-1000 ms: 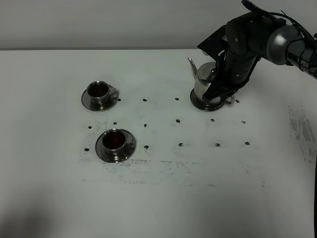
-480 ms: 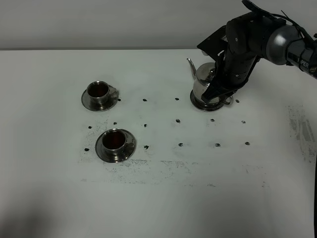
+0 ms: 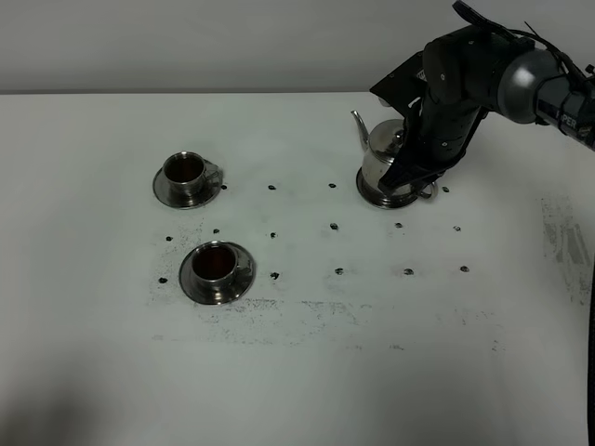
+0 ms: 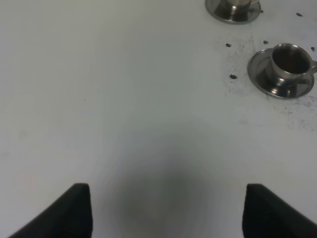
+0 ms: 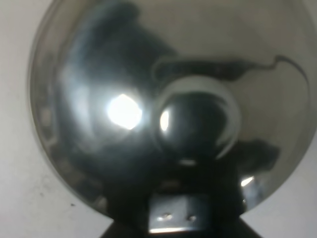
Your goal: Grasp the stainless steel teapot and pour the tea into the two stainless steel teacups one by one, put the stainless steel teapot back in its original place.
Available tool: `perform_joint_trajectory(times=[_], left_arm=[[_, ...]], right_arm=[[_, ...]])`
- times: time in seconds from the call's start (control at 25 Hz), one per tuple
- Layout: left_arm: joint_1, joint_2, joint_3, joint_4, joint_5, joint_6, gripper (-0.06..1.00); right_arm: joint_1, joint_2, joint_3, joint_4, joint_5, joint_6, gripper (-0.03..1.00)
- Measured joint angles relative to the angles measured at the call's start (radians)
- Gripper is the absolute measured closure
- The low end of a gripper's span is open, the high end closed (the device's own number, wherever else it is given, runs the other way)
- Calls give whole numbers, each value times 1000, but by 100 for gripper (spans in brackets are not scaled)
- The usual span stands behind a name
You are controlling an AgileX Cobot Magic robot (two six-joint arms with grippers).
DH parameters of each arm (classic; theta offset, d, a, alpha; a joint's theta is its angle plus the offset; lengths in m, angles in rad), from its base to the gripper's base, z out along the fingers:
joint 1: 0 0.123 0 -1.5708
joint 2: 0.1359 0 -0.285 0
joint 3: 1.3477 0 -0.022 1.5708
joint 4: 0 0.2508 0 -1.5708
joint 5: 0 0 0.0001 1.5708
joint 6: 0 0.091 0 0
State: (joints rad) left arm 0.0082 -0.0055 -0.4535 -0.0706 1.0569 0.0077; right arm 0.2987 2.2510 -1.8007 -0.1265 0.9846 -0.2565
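Note:
The teapot's base is resting on the white table, so my right gripper needs to open now, and the teapot would stand there.
The stainless steel teapot (image 3: 379,151) stands upright on the white table, in the original place (image 3: 371,197), at the back right, spout pointing left. My right gripper (image 3: 416,174) is shut on its loop handle on the pot's right side. The right wrist view is filled by the domed lid (image 5: 119,74) and its knob (image 5: 195,124). Two stainless steel teacups sit on saucers at the left, the far one (image 3: 184,169) and the near one (image 3: 214,264), both holding dark tea. My left gripper (image 4: 166,210) is open over bare table, with two teacups (image 4: 290,60) ahead of it.
The white table (image 3: 372,353) carries a grid of small dark marks (image 3: 335,226) between the cups and the teapot, and smudged specks around the near cup. The right arm (image 3: 483,65) reaches in from the back right. The table's back edge meets a grey wall.
The right gripper and teapot have shifted only a few pixels on the table. The cups and the left arm have not moved.

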Motion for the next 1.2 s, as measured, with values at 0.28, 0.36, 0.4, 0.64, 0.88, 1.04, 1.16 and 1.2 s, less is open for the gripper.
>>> perform_joint_trajectory(times=[0.28,0.36,0.4,0.64,0.88,1.04,1.16,1.2], left_arm=[[0,0,0,0,0,0,33],[0,0,0,0,0,0,33],[0,0,0,0,0,0,33],[0,0,0,0,0,0,33],[0,0,0,0,0,0,33],[0,0,0,0,0,0,33],[0,0,0,0,0,0,33],[0,0,0,0,0,0,33]], right_arm=[[0,2,-1,0,-3,0,79],[0,2,-1,0,-3,0,79],[0,5,-1,0,-3,0,79],[0,-8,-1,-7,-3,0,56],[0,-99,-1,-23,-1,0,32],[0,-211,3,-17,22,0,31],[0,-321,53,4,70,2,34],[-3,-366,86,13,83,3,35]])
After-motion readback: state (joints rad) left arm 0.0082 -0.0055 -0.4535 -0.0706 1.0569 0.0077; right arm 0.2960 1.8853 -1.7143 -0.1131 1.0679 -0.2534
